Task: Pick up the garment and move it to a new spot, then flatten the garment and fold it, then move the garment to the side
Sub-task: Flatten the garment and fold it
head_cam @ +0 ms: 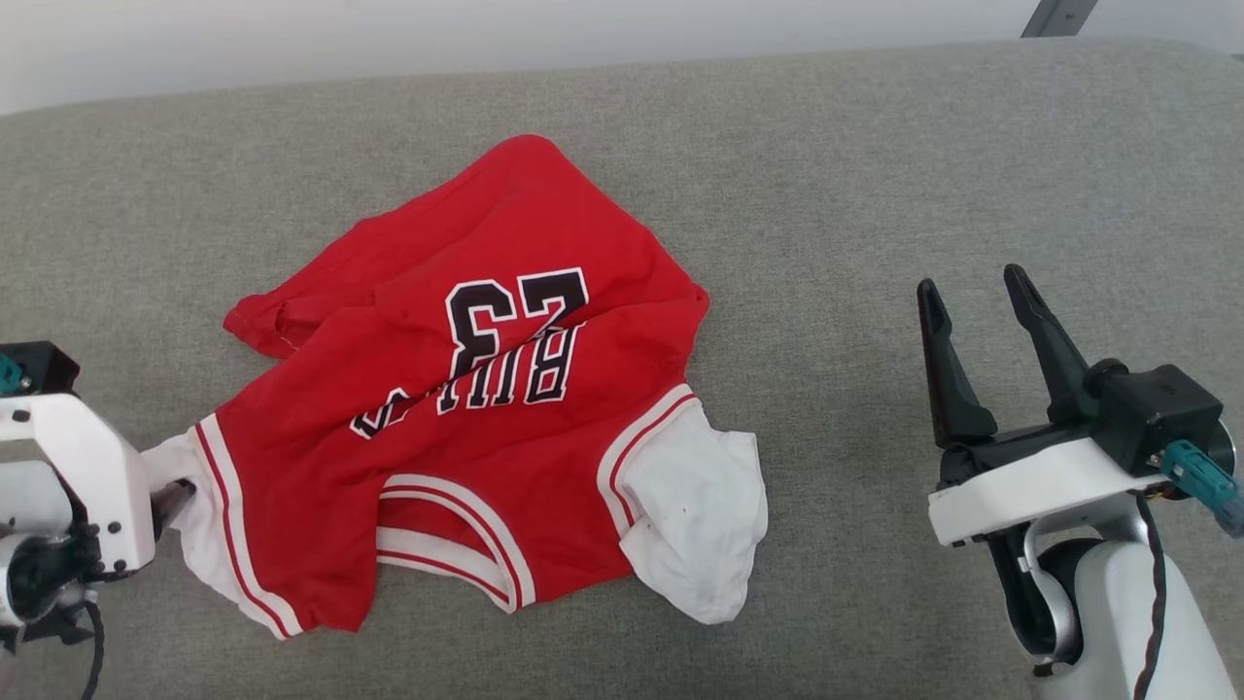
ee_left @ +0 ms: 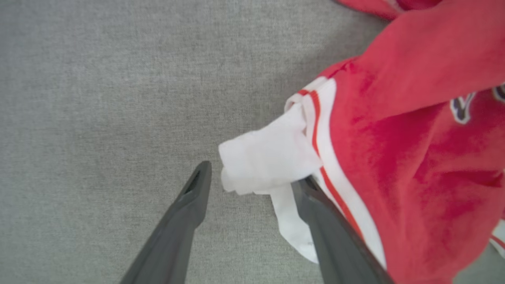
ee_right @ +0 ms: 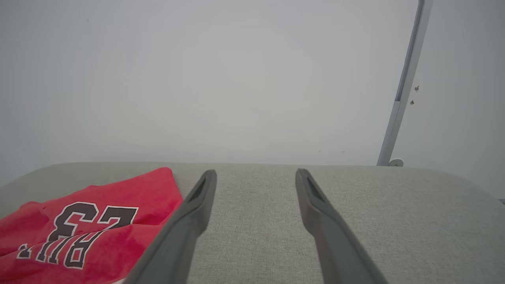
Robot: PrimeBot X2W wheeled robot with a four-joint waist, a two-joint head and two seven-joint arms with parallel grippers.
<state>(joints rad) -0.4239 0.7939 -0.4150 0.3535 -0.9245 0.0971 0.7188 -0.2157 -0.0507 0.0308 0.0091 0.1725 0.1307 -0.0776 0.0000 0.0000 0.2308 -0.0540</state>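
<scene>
I should next take hold of the garment with my left gripper by the raised fold of its white sleeve (head_cam: 174, 462), since the garment's red body (head_cam: 490, 385) lies slack on the padding.
The garment (head_cam: 544, 233) lies crumpled on the grey padded surface (head_cam: 875, 165), left of centre. It is a red jersey with black "BULLS" lettering and "23", and its white sleeves point toward me. My left gripper (head_cam: 180, 498) is at the lower left, against the left white sleeve (head_cam: 190, 467). In the left wrist view my left gripper (ee_left: 253, 173) is open. The bunched white sleeve (ee_left: 268, 157) lies between its fingers and rests over the right finger (ee_left: 327, 221). My right gripper (head_cam: 972, 282) stands open to the right, well away from the garment (ee_right: 79, 221). Nothing sits between the fingers of my right gripper (ee_right: 255, 172).
The grey surface ends at a pale wall (head_cam: 486, 39) along the back edge. A grey metal pole (ee_right: 402, 86) rises at the far right corner. Bare surface stretches to the right of the garment and behind it.
</scene>
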